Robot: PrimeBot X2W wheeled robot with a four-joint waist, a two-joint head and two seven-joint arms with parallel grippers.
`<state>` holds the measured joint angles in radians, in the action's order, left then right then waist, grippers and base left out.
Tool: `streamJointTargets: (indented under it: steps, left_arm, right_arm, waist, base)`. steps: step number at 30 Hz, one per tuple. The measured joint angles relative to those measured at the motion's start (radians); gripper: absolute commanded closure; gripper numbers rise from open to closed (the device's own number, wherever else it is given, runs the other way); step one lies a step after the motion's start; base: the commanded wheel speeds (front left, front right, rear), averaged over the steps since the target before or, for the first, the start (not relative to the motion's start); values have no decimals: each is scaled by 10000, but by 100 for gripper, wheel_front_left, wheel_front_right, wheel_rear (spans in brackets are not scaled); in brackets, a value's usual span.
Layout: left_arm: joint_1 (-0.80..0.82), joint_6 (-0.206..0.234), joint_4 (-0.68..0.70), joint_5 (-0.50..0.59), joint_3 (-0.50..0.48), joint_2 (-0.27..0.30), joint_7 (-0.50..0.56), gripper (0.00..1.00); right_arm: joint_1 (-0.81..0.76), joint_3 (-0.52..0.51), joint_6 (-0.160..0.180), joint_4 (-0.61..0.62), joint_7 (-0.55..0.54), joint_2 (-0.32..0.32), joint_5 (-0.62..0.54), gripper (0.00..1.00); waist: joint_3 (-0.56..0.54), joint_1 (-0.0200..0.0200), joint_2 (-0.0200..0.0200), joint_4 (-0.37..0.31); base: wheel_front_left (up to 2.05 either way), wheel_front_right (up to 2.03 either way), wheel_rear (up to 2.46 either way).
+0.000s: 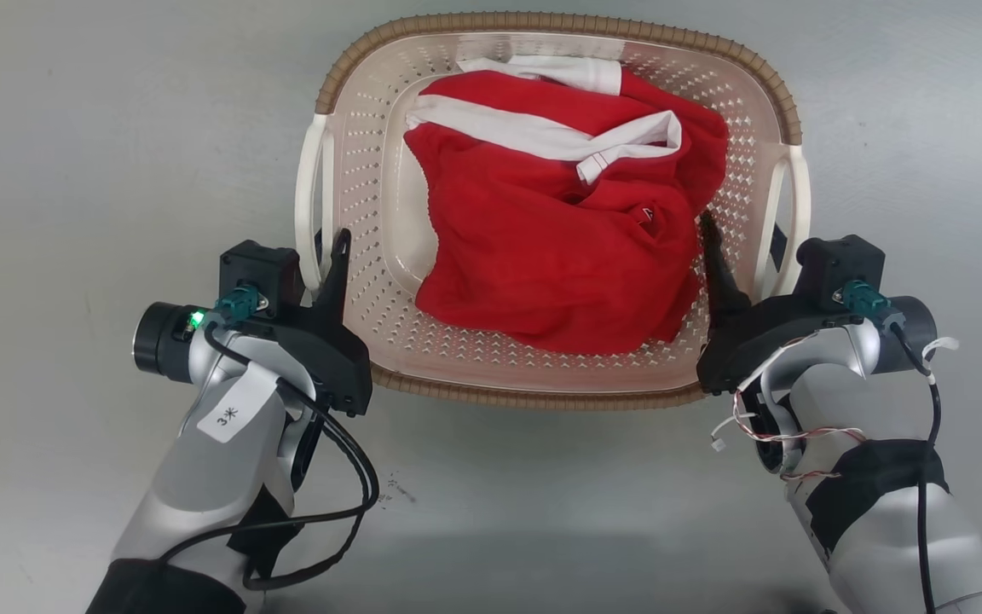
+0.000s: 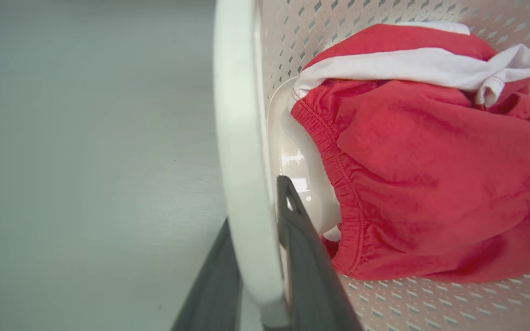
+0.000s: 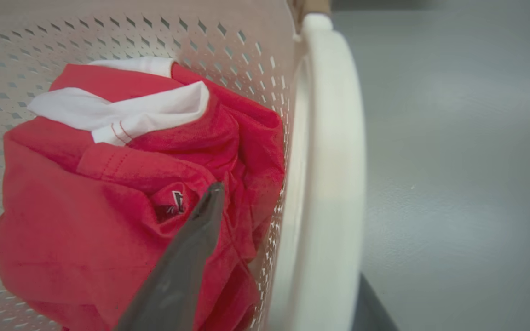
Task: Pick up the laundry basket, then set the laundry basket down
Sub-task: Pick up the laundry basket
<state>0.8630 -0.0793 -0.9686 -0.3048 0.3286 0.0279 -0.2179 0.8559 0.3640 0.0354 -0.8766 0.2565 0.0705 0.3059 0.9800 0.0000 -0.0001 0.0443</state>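
Note:
My right gripper is going to grab the basket by its white handle next, to pick up the laundry basket and set it down.
The laundry basket is cream with perforated walls and a brown braided rim. It sits in the middle of the head view and holds a red and white garment. My left gripper is shut on the basket's white left handle, one dark finger pressed against each side. My right gripper is open and straddles the right handle. Its inner finger is inside the basket over the red cloth, apart from the wall. Its outer finger shows only as a dark corner.
Plain grey floor surrounds the basket on every side. Loose cables hang from both forearms near the basket's front rim.

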Motion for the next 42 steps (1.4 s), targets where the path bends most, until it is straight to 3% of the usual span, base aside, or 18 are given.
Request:
streamJointTargets:
  steps: [1,3,21,42]
  left_arm:
    - [9,0,-10,-67,58,15,-10,96]
    - [68,4,-54,-163,157,56,-38,100]
    - [37,178,-947,-752,679,10,-140,100]
    - [-1590,173,-2148,-1519,757,-121,-219,100]
  right_arm:
    - [19,50,2,-6,-2,-4,56,60]
    - [37,96,48,-61,-4,46,144,100]
    - [116,709,178,-736,-4,-25,1049,100]
    - [-1331,2677,232,-1287,-297,-136,3093,100]
  waist:
    - [8,0,0,-14]
    - [22,-2,0,-39]
    - [-794,-1,1,-14]
    - [-3712,-2,0,-54]
  base:
    - [0,0,0]
    - [0,0,0]
    - [0,0,0]
    - [0,0,0]
